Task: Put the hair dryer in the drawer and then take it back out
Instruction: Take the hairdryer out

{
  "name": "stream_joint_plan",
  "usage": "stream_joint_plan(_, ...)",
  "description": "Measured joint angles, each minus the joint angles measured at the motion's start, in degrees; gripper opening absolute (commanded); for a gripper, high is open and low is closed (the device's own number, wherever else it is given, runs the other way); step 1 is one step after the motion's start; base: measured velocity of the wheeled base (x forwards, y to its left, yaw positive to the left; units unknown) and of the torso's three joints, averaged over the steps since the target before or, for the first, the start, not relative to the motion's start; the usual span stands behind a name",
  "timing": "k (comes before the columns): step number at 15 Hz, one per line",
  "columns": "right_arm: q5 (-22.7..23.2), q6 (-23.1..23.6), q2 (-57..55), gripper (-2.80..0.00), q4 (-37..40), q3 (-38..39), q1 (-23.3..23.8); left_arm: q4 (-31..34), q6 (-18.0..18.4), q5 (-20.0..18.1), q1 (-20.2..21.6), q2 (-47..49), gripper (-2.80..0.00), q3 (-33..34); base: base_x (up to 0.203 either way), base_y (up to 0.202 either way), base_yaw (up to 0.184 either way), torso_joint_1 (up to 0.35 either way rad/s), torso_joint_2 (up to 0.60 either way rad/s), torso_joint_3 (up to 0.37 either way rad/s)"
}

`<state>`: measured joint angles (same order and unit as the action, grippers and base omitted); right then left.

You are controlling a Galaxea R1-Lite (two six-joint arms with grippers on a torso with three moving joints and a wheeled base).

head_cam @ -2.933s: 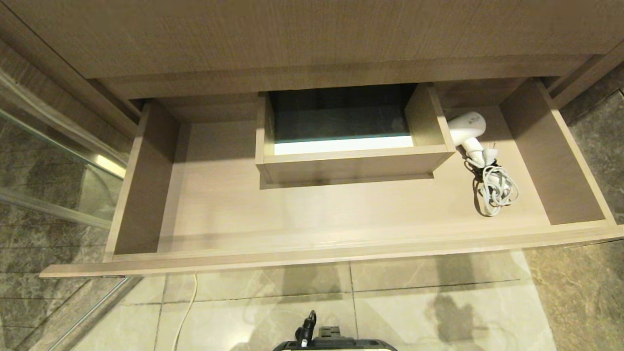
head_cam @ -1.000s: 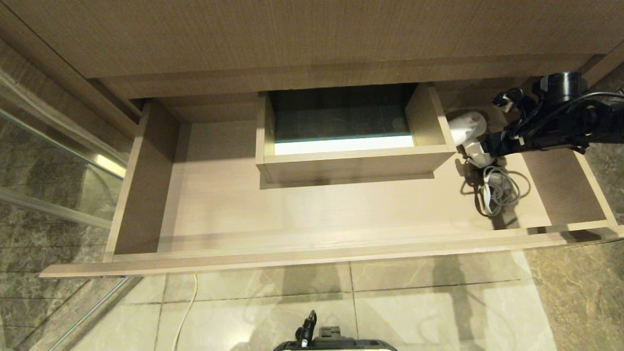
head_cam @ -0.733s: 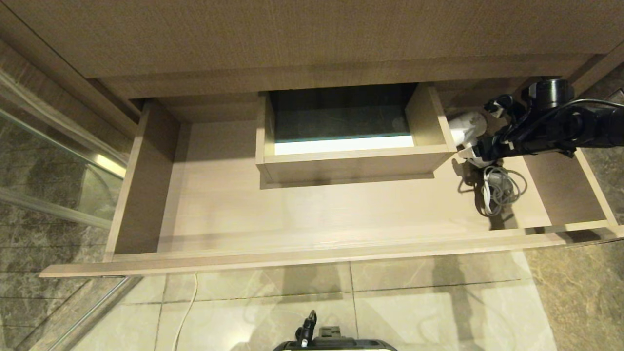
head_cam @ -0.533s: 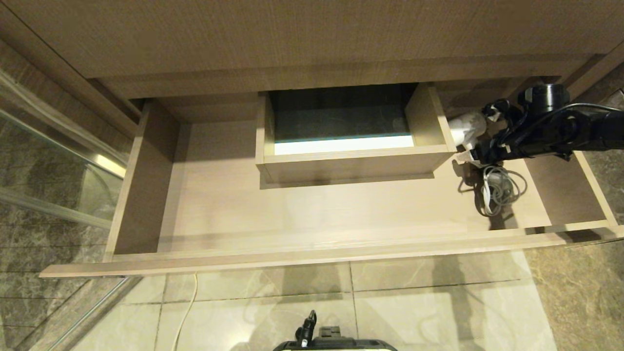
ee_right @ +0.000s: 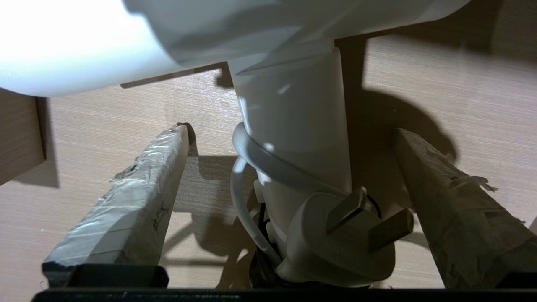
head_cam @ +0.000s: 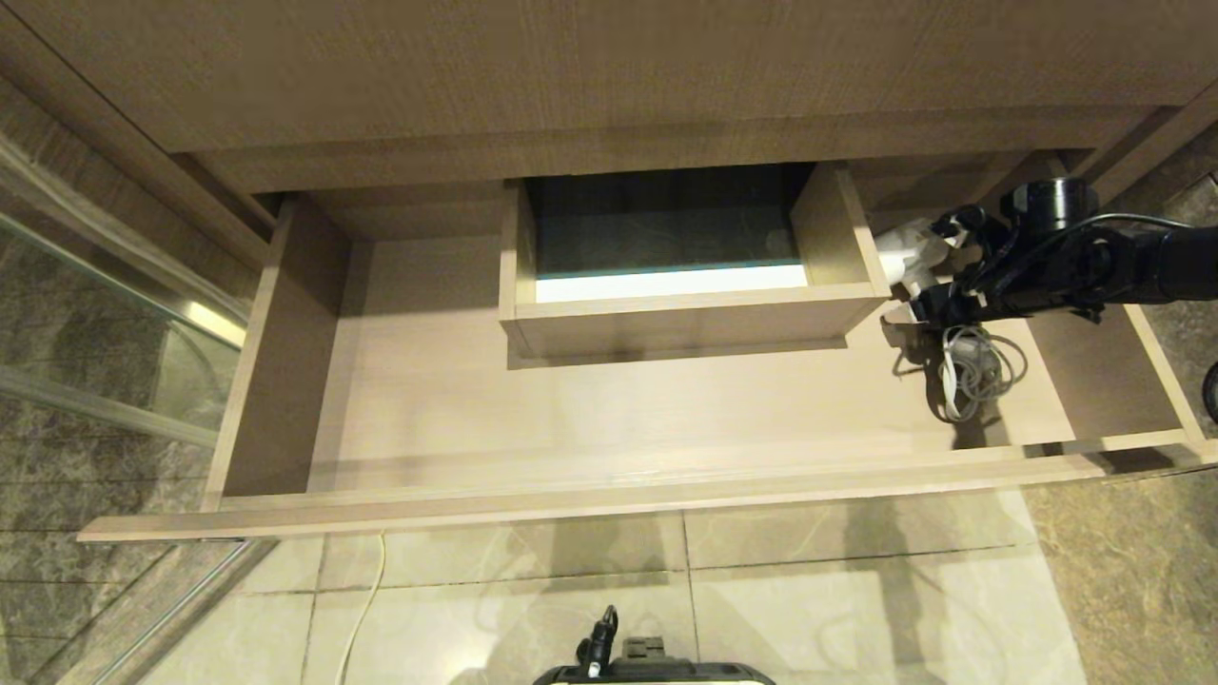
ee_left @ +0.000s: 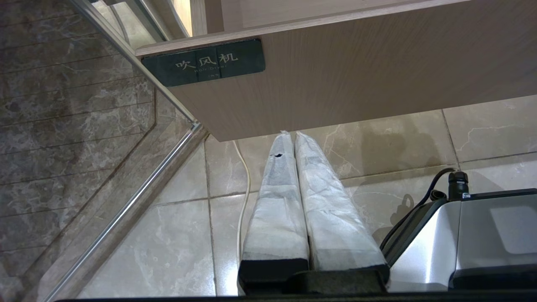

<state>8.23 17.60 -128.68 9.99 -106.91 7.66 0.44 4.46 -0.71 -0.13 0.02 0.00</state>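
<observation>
The hair dryer needs to come back out of the drawer, so my right gripper will next grab it by its cord-wrapped handle.
The wide wood-grain drawer (head_cam: 609, 499) stands pulled out. The white hair dryer (head_cam: 904, 252) lies on its floor at the right end, against the boxed cutout, with its grey cord (head_cam: 975, 376) coiled in front of it. My right gripper (head_cam: 931, 276) reaches in from the right and is open. In the right wrist view its fingers (ee_right: 138, 197) stand one on each side of the hair dryer (ee_right: 293, 126) handle without touching it, and the plug (ee_right: 340, 239) lies between them. My left gripper (ee_left: 289, 135) is shut and empty, parked below the labelled drawer (ee_left: 356, 71) front.
The boxed cutout (head_cam: 666, 314) takes up the drawer's middle back. The drawer's right wall (head_cam: 1094, 362) is close to my right arm. A glass panel (head_cam: 95, 381) stands at the left. A white cable (head_cam: 366, 609) lies on the tiled floor by my base (head_cam: 652, 671).
My right arm came in from the right and moved left and down until its fingers straddle the dryer's handle. The dryer has stayed in place. The left arm has not moved.
</observation>
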Motion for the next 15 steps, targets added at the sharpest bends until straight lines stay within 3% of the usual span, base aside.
stream_joint_plan(1, 0.04, -0.02, -0.26, -0.22, -0.25, -0.04, 0.00, 0.00, 0.00, 0.02, -0.02, -0.02, -2.80, 0.00, 0.000, 0.000, 0.000, 0.000, 0.00, 0.000)
stream_joint_plan(2, 0.12, -0.05, -0.45, -2.80, -0.94, -0.06, 0.02, 0.00, 0.00, 0.02, -0.02, 0.00, -2.80, 0.00, 0.000, 0.000, 0.000, 0.000, 0.00, 0.000)
stream_joint_plan(15, -0.11, 0.66, 3.96, -2.80, -0.73, 2.55, 0.06, -0.02, -0.02, 0.00, 0.00, 0.00, -2.80, 0.00, 0.000, 0.000, 0.000, 0.000, 0.00, 0.000)
